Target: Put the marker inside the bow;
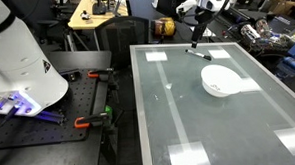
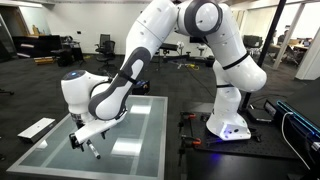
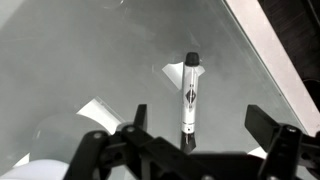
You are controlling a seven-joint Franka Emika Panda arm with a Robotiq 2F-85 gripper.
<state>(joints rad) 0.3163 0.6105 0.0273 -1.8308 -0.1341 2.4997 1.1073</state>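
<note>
I need to lower my gripper before I close it on the marker (image 3: 189, 92). My fingers are on both sides of the marker but above it as it lies flat, so they would miss it if I closed now.
A white marker (image 3: 189, 92) with black ends lies flat on the glass table (image 1: 240, 129). In an exterior view it lies near the far edge (image 1: 198, 54). A white bowl (image 1: 221, 81) stands upright and empty, a little nearer than the marker; its rim shows at the lower left of the wrist view (image 3: 50, 140). My gripper (image 3: 200, 125) is open and empty. It hovers just above the marker, with one finger on each side of the marker's near end. It also shows in both exterior views (image 1: 196, 37) (image 2: 88, 143). The arm hides the bowl in an exterior view.
The robot base (image 1: 22, 68) stands on a black breadboard (image 1: 49, 122) with orange clamps (image 1: 89, 121) beside the table. Office chairs and desks stand behind the table's far edge. A cluttered bench (image 1: 276, 37) lies off the far corner.
</note>
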